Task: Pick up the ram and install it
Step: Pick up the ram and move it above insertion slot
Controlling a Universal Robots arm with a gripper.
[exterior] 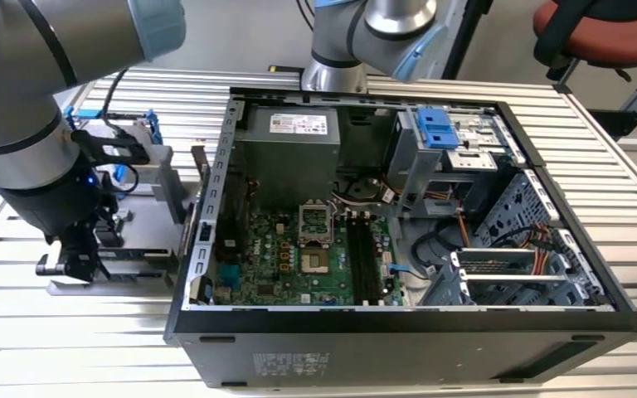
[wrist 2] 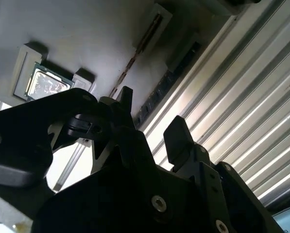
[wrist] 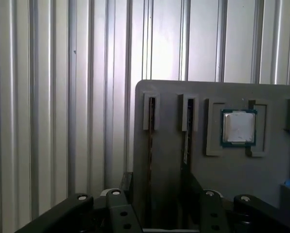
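Observation:
I should grab the ram by its thin brownish edge (wrist: 150,182) with my gripper next, so that it can be installed in the motherboard's memory slots.
Two ram sticks stand on edge in slots of a grey holder tray (wrist: 261,179). One ram (wrist: 150,145) is a thin dark strip with a brownish edge, and the other ram (wrist: 188,131) stands parallel beside it. In the second wrist view they are the ram (wrist 2: 135,56) and its neighbour (wrist 2: 166,85). My gripper (wrist 2: 152,116) hangs open just above the tray, its black fingers (wrist 2: 176,133) apart, and the second stick runs toward the gap. Nothing is held. In the exterior view the gripper (exterior: 75,261) is over the tray, on the exterior view's left of the open computer case (exterior: 407,319).
A square silver processor (wrist: 238,127) sits in a recess of the same tray, beside the sticks. The motherboard (exterior: 296,257) lies exposed in the case, with long memory slots (exterior: 365,257). A second arm (exterior: 374,33) stands behind the case. Ribbed metal tabletop (wrist: 47,97) surrounds everything.

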